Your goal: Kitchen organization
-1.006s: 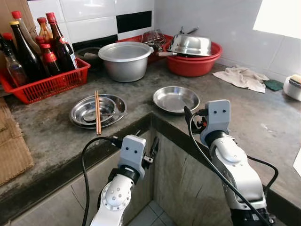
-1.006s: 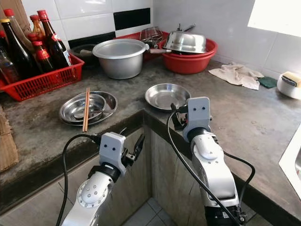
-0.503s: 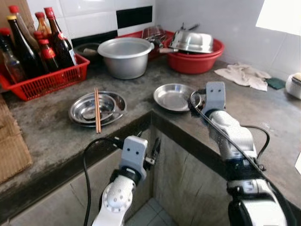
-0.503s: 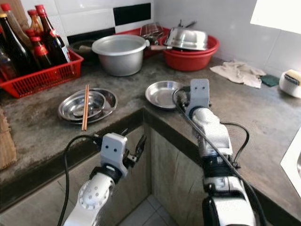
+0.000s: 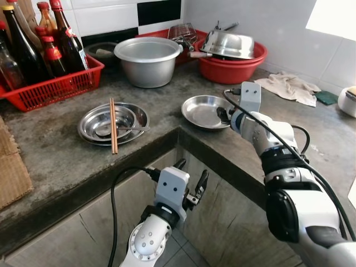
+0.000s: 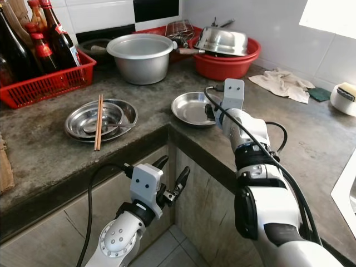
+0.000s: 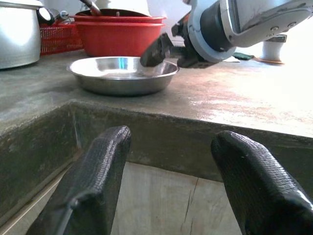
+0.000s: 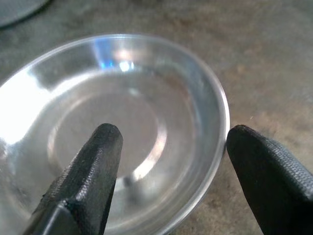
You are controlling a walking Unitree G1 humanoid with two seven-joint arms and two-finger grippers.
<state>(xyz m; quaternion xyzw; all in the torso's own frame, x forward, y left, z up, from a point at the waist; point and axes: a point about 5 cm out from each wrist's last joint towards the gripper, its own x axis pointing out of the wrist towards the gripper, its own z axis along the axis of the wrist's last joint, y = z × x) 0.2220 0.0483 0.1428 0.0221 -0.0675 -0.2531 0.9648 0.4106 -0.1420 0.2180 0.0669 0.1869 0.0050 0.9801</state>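
Observation:
I will next pinch the empty plate by its thin raised rim with my right gripper, as the plate's round body is far wider than my open fingers.
An empty steel plate (image 5: 203, 111) lies on the grey counter (image 5: 61, 161) near its inner corner. My right gripper (image 5: 223, 115) is open at the plate's right rim, and in the right wrist view one finger (image 8: 83, 181) hangs over the plate's (image 8: 98, 112) inside while the other sits outside the rim. To the left lie stacked steel plates (image 5: 130, 114) with a spoon in them and a pair of chopsticks (image 5: 113, 133) laid across. My left gripper (image 5: 191, 181) is open and empty below the counter's edge, facing the empty plate (image 7: 122, 73).
A red basket of sauce bottles (image 5: 53, 89) stands at the back left. A steel pot (image 5: 148, 60) and a red basin (image 5: 236, 67) holding an upturned steel bowl stand at the back. A cloth (image 5: 289, 88) and a white container (image 5: 348, 101) lie on the right. Cardboard (image 5: 14, 167) lies at the left.
My right arm has reached forward from the counter's edge to the empty plate's right rim. My left gripper has shifted a little to the right below the counter. The camera has tilted slightly.

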